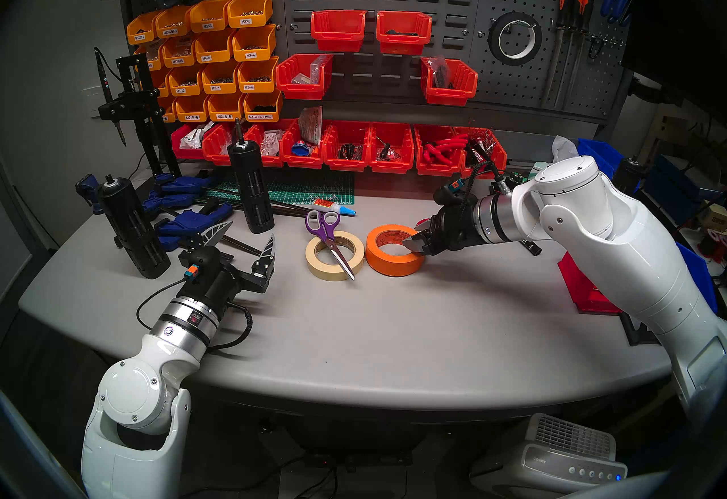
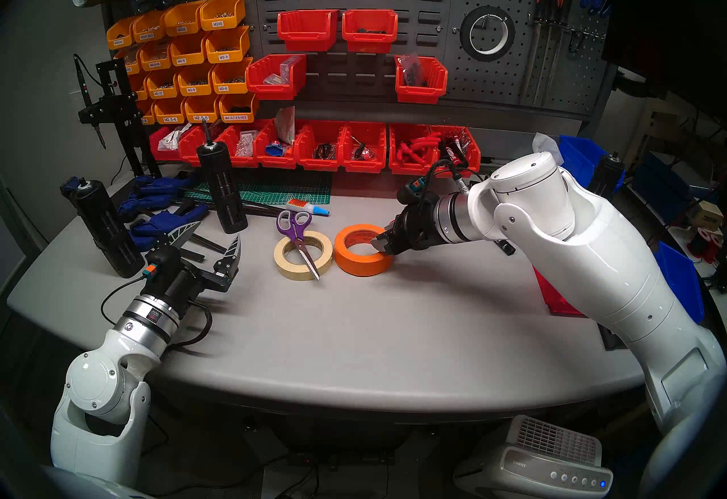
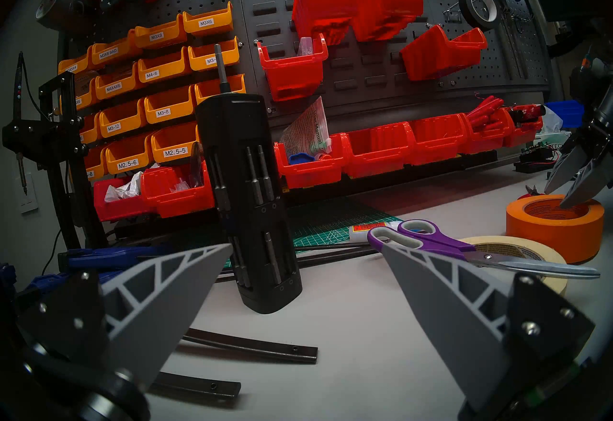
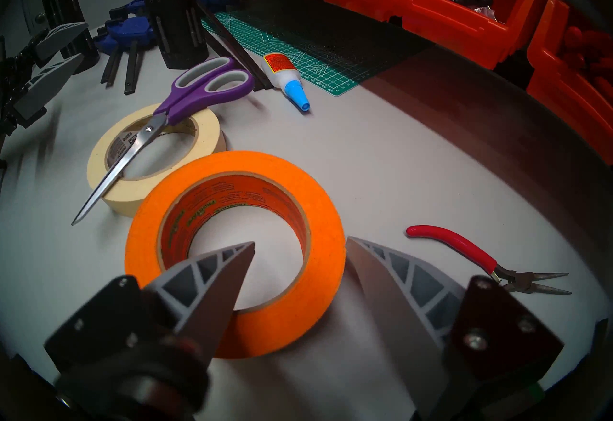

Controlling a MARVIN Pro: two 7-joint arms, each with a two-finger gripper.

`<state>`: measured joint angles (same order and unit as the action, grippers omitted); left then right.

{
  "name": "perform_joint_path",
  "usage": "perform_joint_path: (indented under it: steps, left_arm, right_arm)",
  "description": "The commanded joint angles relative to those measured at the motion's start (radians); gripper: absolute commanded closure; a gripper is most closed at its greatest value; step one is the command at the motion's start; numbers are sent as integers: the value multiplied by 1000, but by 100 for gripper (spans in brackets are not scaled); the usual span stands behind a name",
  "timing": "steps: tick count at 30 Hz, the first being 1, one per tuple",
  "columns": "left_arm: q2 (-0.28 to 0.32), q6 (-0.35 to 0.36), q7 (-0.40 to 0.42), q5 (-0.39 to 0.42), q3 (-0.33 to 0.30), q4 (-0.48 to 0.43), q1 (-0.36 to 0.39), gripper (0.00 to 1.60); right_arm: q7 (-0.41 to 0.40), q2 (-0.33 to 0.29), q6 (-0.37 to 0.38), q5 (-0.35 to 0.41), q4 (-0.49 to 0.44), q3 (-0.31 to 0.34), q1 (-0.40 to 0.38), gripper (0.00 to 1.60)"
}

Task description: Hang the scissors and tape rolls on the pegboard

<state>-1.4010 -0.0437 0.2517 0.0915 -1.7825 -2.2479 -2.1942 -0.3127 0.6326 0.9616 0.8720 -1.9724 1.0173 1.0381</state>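
Observation:
My right gripper grabs the orange tape roll by its side [image 4: 323, 262] next. The orange tape roll's open core [image 4: 255, 235] stays free to slip onto the pegboard hook.
The orange tape roll [image 1: 393, 266] [image 4: 232, 165] lies flat on the grey table. My right gripper [image 1: 411, 232] [image 4: 300, 241] is open and straddles its right wall: one finger is down in the core, the other just outside the rim. Touching the orange roll on its left is the beige tape roll [image 1: 326, 274] [image 4: 209, 125]. The purple-handled scissors [image 1: 327, 234] [image 4: 185, 101] lie shut across it. A black tape roll [image 1: 514, 39] hangs on a hook of the pegboard [image 1: 550, 73]. My left gripper [image 1: 251, 230] [image 3: 300, 238] stands open and empty at the table's left.
Red-handled pliers [image 4: 464, 251] lie just right of the orange roll. A glue bottle [image 1: 334, 207] and a green cutting mat [image 1: 299, 187] sit behind the scissors. Black bit holders [image 1: 251, 187] and blue clamps [image 1: 189, 219] crowd the left. Red bins [image 1: 354, 152] line the back.

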Motion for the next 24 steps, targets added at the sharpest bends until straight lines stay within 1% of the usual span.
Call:
perform_joint_path:
  steps: [1,13,15,17,20,23,24]
  left_arm:
    - [0,-6,1,0,2,-14,1,0]
    - [0,-6,1,0,2,-14,1,0]
    - [0,-6,1,0,2,-14,1,0]
    - [0,-6,1,0,2,-14,1,0]
    - [0,-6,1,0,2,-14,1,0]
    - [0,-6,1,0,2,-14,1,0]
    - [0,-6,1,0,2,-14,1,0]
  right_arm:
    - [13,1,-2,9,8,-20,-71,50]
    - [29,-1,-2,34,18,-79,-124,53]
    - [32,-2,-2,35,18,-91,-136,50]
    - [35,-1,-2,36,21,-101,-151,53]
    - [36,3,-2,40,28,-113,-171,71]
    - [36,6,-2,40,36,-129,-187,74]
    - [38,8,-2,42,39,-135,-193,78]
